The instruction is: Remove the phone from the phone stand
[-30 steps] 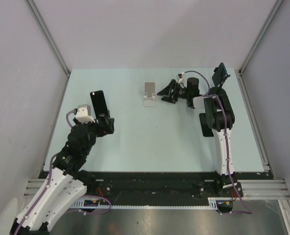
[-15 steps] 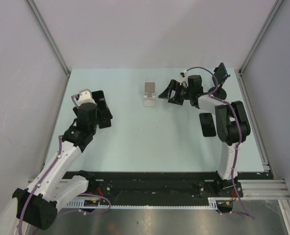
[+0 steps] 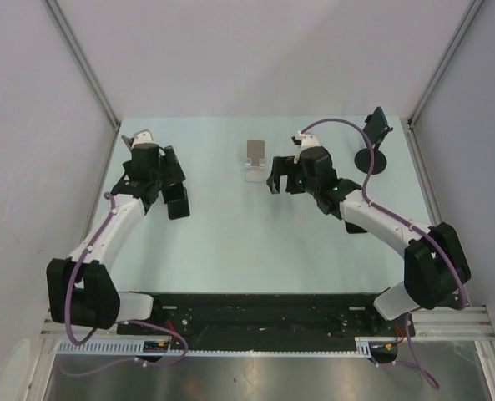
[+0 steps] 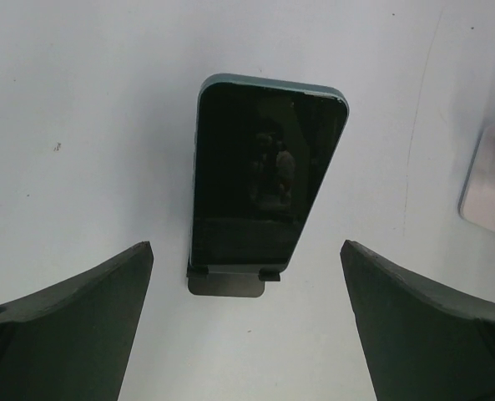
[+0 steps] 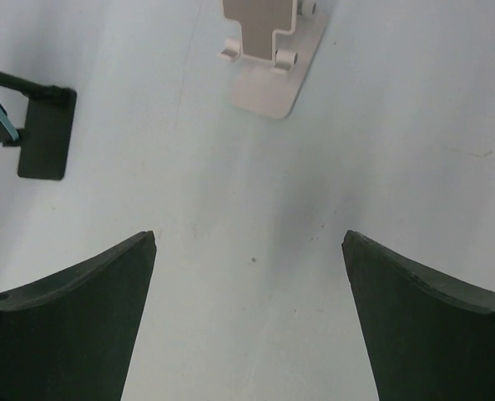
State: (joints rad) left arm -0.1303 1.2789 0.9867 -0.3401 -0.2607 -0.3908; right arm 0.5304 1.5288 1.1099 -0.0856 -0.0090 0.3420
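Observation:
My left gripper is to grab the phone next by the long edges of its upper part (image 4: 264, 134), and this leaves the phone's lower end free for my right gripper.
A dark teal phone (image 4: 264, 175) leans upright in a small black stand (image 4: 226, 282) at the far left of the table. My left gripper (image 4: 247, 245) is open, and the phone stands just ahead of the fingertips, untouched. In the top view the left gripper (image 3: 174, 180) covers most of that phone. The same stand shows edge-on in the right wrist view (image 5: 38, 134). My right gripper (image 3: 279, 177) is open and empty (image 5: 249, 234), over bare table just in front of an empty silver stand (image 3: 255, 159).
The silver stand also shows in both wrist views (image 5: 272, 50) (image 4: 489, 184). A second phone (image 3: 376, 127) sits on a black round-based stand (image 3: 372, 160) at the far right. A dark flat thing (image 3: 351, 225) lies partly under the right arm.
The left arm has moved toward the back at the far left and brought its open gripper over the phone on the black stand. The right arm has drawn back a little toward the front, its elbow swinging out to the right, its gripper still beside the silver stand.

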